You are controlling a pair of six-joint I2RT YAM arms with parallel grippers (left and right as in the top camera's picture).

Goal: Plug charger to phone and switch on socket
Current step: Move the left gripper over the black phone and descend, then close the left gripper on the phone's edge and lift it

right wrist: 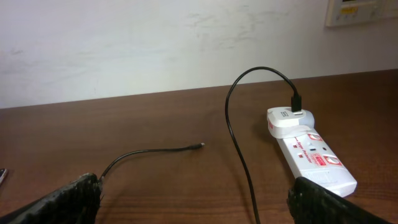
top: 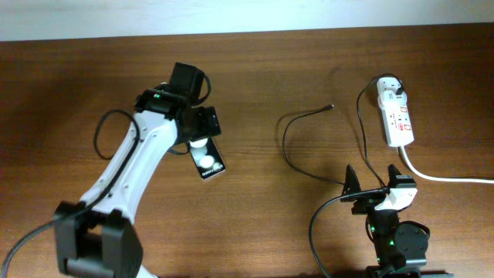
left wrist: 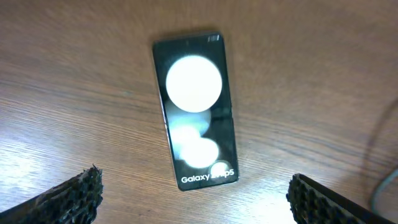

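Next, the left gripper grabs the phone (top: 208, 161) by its long edges, leaving the lettered end free to hand the phone to my right gripper.
The phone (top: 208, 161) lies flat on the wooden table, screen up with round white reflections; the left wrist view shows it (left wrist: 196, 109) just ahead of the jaws. My left gripper (top: 201, 127) hovers over its far end, open and empty, as the left wrist view (left wrist: 194, 199) shows. The charger cable (top: 286, 143) loops across the table with its free plug tip (top: 332, 106) lying bare; its other end joins a white adapter (top: 390, 86) plugged into the socket strip (top: 400, 122). My right gripper (top: 376, 191) is open and empty near the front edge, facing the cable (right wrist: 149, 152), tip (right wrist: 200, 145) and socket (right wrist: 314, 158).
A thick white cord (top: 444, 177) runs from the socket strip off to the right edge. A pale wall (right wrist: 155, 43) stands behind the table's far edge. The right arm's own black cable (top: 320, 220) curves beside its base.
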